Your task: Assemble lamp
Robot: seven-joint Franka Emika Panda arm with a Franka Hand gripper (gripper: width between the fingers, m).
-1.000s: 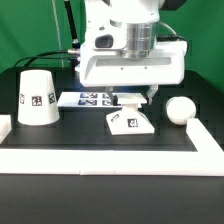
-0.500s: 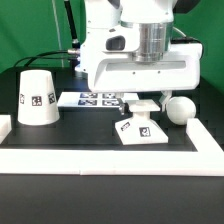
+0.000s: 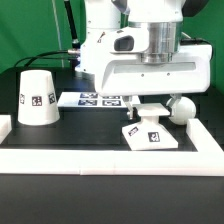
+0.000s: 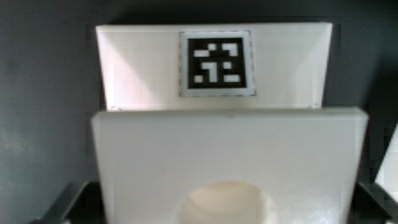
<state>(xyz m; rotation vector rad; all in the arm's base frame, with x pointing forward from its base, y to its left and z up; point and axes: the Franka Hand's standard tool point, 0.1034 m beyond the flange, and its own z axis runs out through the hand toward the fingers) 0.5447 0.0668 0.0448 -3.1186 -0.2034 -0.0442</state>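
The edge of the lamp base is still short of the white rim's corner [image 3: 203, 150], so my gripper should move the base toward that corner before it lets go.
The lamp base [image 3: 152, 135], a block with sloped, tagged sides and a flat square top, stands on the black table at the exterior view's right. My gripper [image 3: 150, 111] stands right over it and is shut on it. In the wrist view the base [image 4: 214, 130] fills the picture with its tag and round socket hole. The gripper [image 4: 222, 205] has a dark finger [image 4: 68, 202] against each side edge of the base. The round-headed bulb [image 3: 181, 108] lies just behind and to the right of the base. The tapered shade [image 3: 37, 97] stands wide end down at the exterior view's left.
The marker board [image 3: 90, 99] lies at the back middle, partly behind my arm. A raised white rim [image 3: 100, 157] runs along the table's front and right side, close to the base.
My gripper has moved to the exterior view's right and a little forward, and the lamp base has gone with it, nearer the bulb and the front rim. Shade and bulb have stayed put.
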